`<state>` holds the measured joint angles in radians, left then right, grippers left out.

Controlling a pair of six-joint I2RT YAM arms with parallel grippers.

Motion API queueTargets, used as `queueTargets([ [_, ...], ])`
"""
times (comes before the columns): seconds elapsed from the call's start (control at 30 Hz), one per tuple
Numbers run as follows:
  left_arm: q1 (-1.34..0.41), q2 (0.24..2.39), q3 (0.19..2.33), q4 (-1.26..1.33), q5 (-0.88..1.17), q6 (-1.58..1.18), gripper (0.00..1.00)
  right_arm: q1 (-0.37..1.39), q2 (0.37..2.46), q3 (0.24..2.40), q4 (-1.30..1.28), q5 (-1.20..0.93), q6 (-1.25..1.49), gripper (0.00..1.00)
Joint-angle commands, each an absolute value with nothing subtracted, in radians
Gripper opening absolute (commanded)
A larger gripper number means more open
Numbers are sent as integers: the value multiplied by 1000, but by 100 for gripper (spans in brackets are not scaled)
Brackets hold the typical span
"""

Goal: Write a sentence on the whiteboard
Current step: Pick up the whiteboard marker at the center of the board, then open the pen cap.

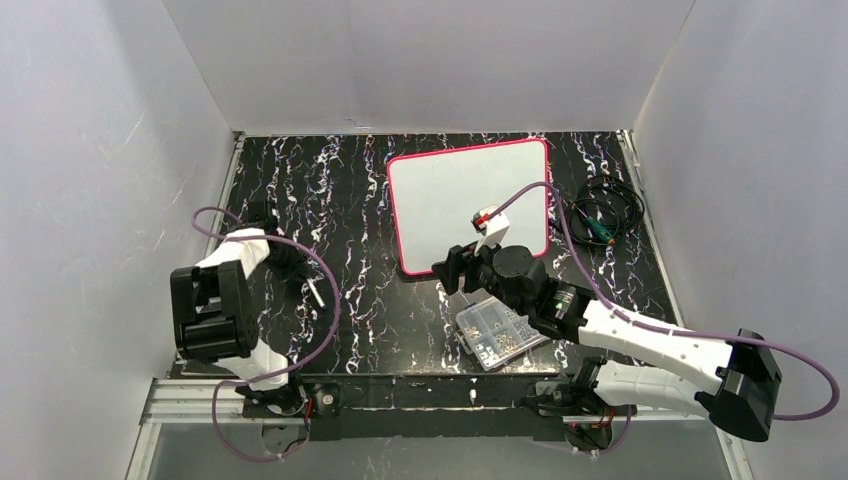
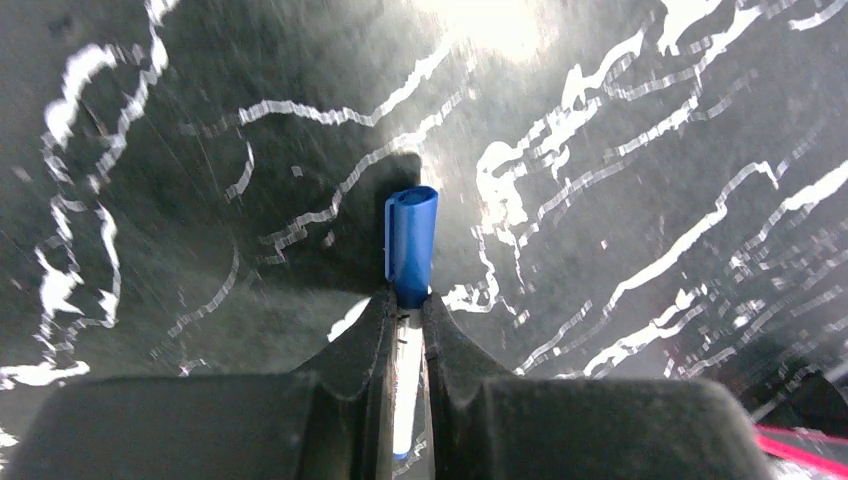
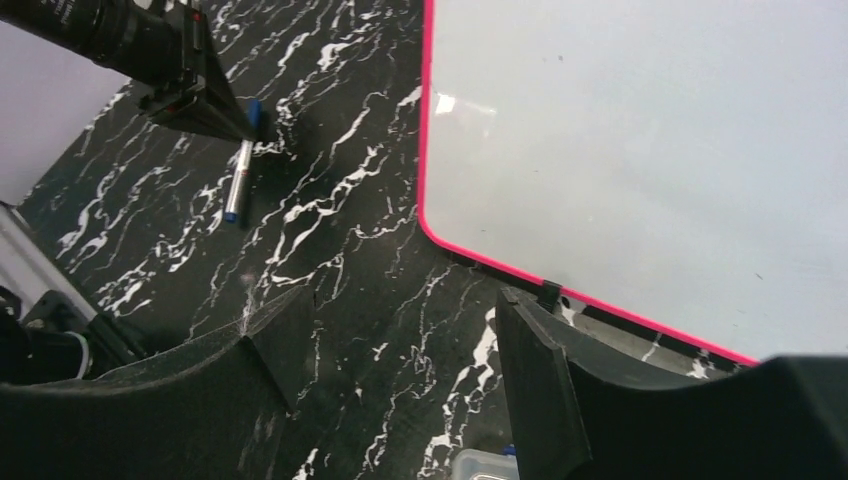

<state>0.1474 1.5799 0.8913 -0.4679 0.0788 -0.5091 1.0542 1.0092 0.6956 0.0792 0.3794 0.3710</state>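
Note:
I will next grab the marker with my right gripper by its white body near its back end [image 2: 404,418], so the marker's blue cap [image 2: 411,240] stays free for my left gripper.
The whiteboard [image 1: 470,200] lies flat at the back centre of the table, pink-framed. Its surface is bare white and no sentence is in view; its near-left corner [image 3: 440,225] shows in the right wrist view. A marker [image 1: 316,292] with a blue cap [image 2: 411,240] and a white barrel is held just above the black marbled table to the left. My left gripper [image 2: 405,298] is shut on the marker's barrel just behind the cap, low on the table. From the right wrist view the marker [image 3: 238,180] pokes out below the left gripper [image 3: 245,125]. My right gripper [image 3: 400,345] hangs open and empty above the table by the board's near-left corner.
A clear parts box [image 1: 497,330] with small hardware sits near the front, under the right arm; its corner [image 3: 480,465] shows below the right jaws. Coiled black cables [image 1: 603,212] lie right of the board. White walls enclose the table on three sides.

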Motion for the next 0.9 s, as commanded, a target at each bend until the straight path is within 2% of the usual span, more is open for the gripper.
queueTargets([
  [0.0, 149, 1404, 814, -446, 216, -617, 0, 1055, 1036, 701, 178, 279, 416, 75],
  [0.23, 120, 1059, 671, -411, 280, -842, 0, 1062, 1186, 768, 204, 160, 454, 76],
  [0.4, 55, 892, 607, -419, 297, -942, 0, 1102, 1292, 815, 268, 113, 482, 75],
  [0.67, -66, 824, 601, -419, 287, -1033, 0, 1190, 1460, 929, 262, 79, 465, 71],
  [0.87, -84, 816, 608, -419, 304, -1039, 0, 1213, 1579, 1022, 223, 58, 441, 58],
])
